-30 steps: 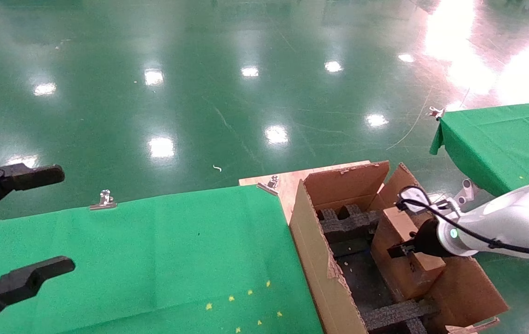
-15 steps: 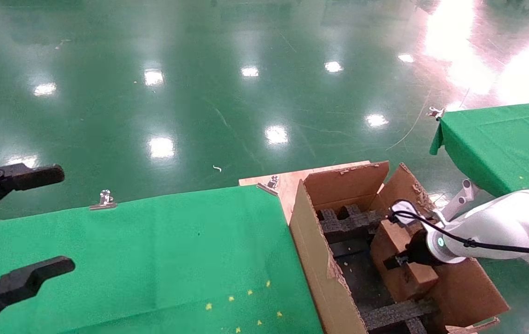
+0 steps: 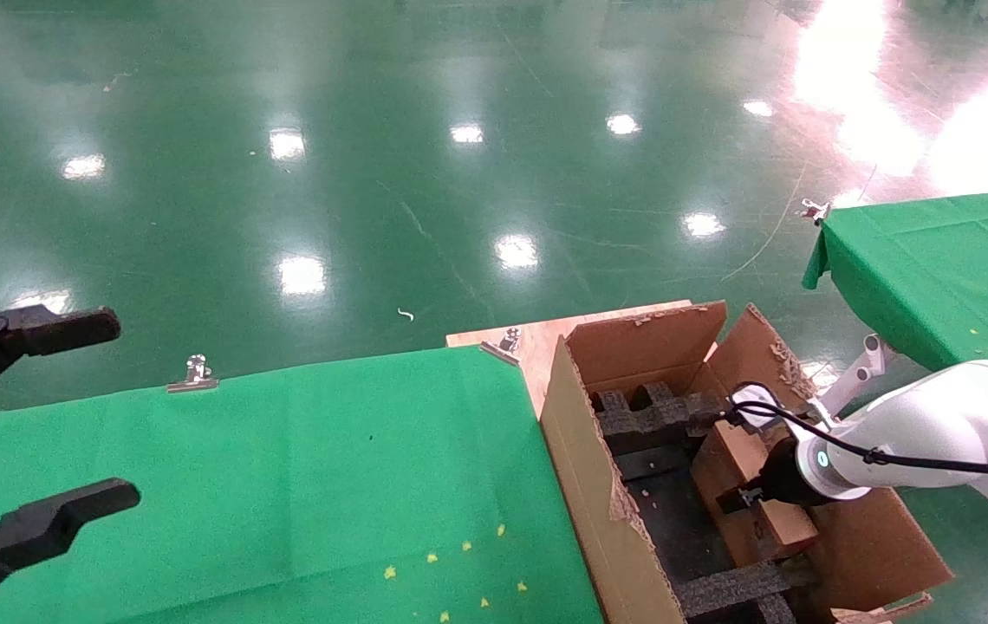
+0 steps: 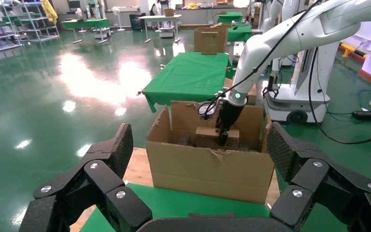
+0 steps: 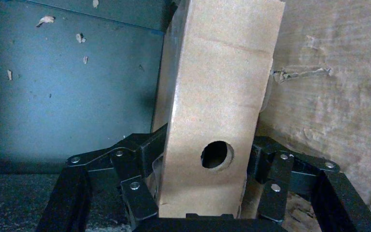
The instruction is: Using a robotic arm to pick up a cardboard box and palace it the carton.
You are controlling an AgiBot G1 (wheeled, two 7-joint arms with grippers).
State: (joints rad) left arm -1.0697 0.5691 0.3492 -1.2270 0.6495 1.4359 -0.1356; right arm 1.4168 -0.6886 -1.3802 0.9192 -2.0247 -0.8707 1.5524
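The cardboard box [image 3: 717, 529] is inside the carton, just above its black bottom, and the box would drop the short way down onto it, so it is time for my right gripper to let go of the box now.
The white robotic arm [image 3: 936, 425] reaches into the large brown carton [image 3: 581, 468] from the right. Its right gripper [image 3: 741, 498] is shut on the small cardboard box [image 3: 732, 446], holding it on edge inside the carton, close to the far right wall. In the right wrist view the fingers [image 5: 145, 150] clamp both sides of the cardboard box [image 5: 217, 87], near its round hole. The left wrist view shows the carton [image 4: 207, 166] with the box [image 4: 207, 133] sunk inside it. My left gripper [image 3: 117, 412] is open and empty, parked at the far left above the green table.
Black foam inserts [image 3: 650, 416] line the carton's ends and floor. The carton sits on a wooden board [image 3: 537, 342] beside the green-clothed table [image 3: 286, 477]. Metal clips [image 3: 195, 374] hold the cloth. A second green table [image 3: 936, 269] stands at the right.
The right arm has lowered and shifted slightly left, carrying the cardboard box deeper into the carton. The left arm has not moved.
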